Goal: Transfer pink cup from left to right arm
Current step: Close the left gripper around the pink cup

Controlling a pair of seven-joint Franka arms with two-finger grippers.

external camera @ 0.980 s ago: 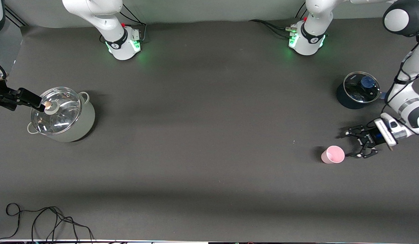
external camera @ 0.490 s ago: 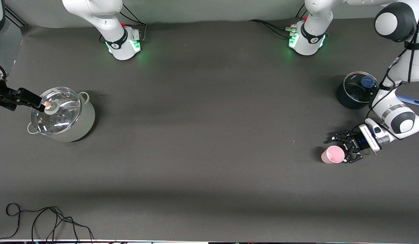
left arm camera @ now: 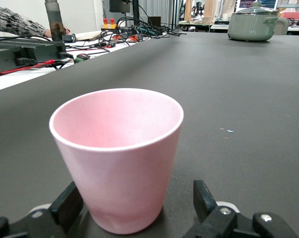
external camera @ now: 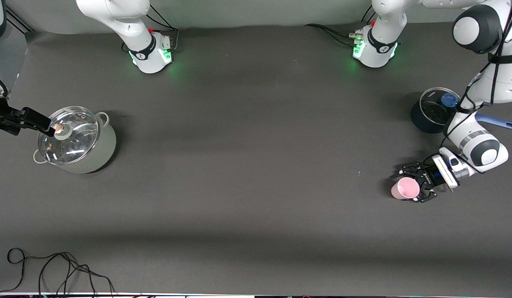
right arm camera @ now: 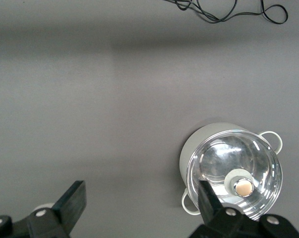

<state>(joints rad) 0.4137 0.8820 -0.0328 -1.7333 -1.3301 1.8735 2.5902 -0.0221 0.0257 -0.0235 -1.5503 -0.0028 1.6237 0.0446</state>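
My left gripper closes on the cup now, since my fingers stand beside the pink cup's lower body (external camera: 403, 193) (left arm camera: 124, 201).
The pink cup (external camera: 405, 188) stands upright on the dark table at the left arm's end. My left gripper (external camera: 412, 184) is low at the table and open, with one finger on each side of the cup. In the left wrist view the cup (left arm camera: 117, 153) fills the space between the fingers (left arm camera: 68, 206); it sits close to one finger, with a gap to the other. My right gripper (external camera: 36, 120) is open and empty, held in the air over the edge of the grey-green pot at the right arm's end; it also shows in the right wrist view (right arm camera: 139, 201).
A grey-green pot with a glass lid (external camera: 76, 138) stands at the right arm's end. A dark pot with a glass lid (external camera: 434, 111) and a blue handle (external camera: 498, 121) lie farther from the front camera than the cup. A black cable (external camera: 57, 269) lies near the front edge.
My left gripper has moved in toward the pink cup, from beside it to having its fingers around it. The cup and the right arm have stayed in place.
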